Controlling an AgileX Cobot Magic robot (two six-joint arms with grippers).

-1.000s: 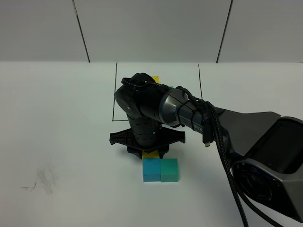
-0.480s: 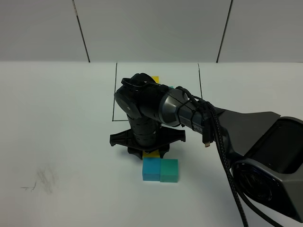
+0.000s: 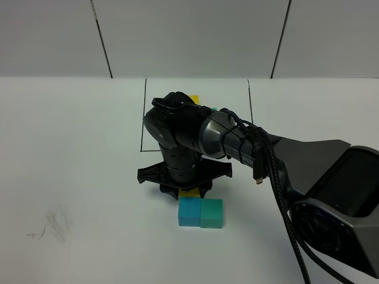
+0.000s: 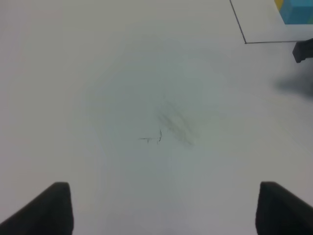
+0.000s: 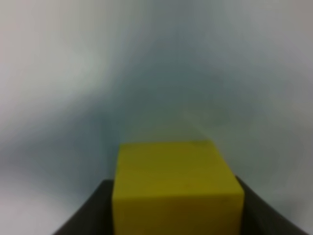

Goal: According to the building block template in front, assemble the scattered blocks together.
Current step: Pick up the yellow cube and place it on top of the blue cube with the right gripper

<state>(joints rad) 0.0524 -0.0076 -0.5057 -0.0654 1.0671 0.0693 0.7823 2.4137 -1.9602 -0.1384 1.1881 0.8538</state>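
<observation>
The yellow cube [image 3: 190, 192] [image 5: 176, 186] sits low on the tabletop behind the sky-blue cube, so it is now time for my right gripper to release the yellow cube.
The sky-blue cube [image 3: 189, 212] and the teal-green cube [image 3: 212, 213] sit side by side and touching on the white table. The yellow cube [image 3: 190, 192] is just behind the sky-blue one, under my right gripper [image 3: 185, 190], which points straight down. In the right wrist view the yellow cube [image 5: 176, 186] fills the space between the dark fingers [image 5: 95, 213], held at both sides. The template is mostly hidden behind the right arm; its yellow corner [image 3: 193, 99] shows inside the black rectangle [image 3: 144, 112]. My left gripper [image 4: 168, 210] is open and empty over bare table.
The right arm [image 3: 237, 142] reaches across the middle from the right base [image 3: 337, 195]. Grey scuff marks [image 3: 53, 223] lie on the table at front left, also in the left wrist view [image 4: 168, 127]. A grey panelled wall stands behind.
</observation>
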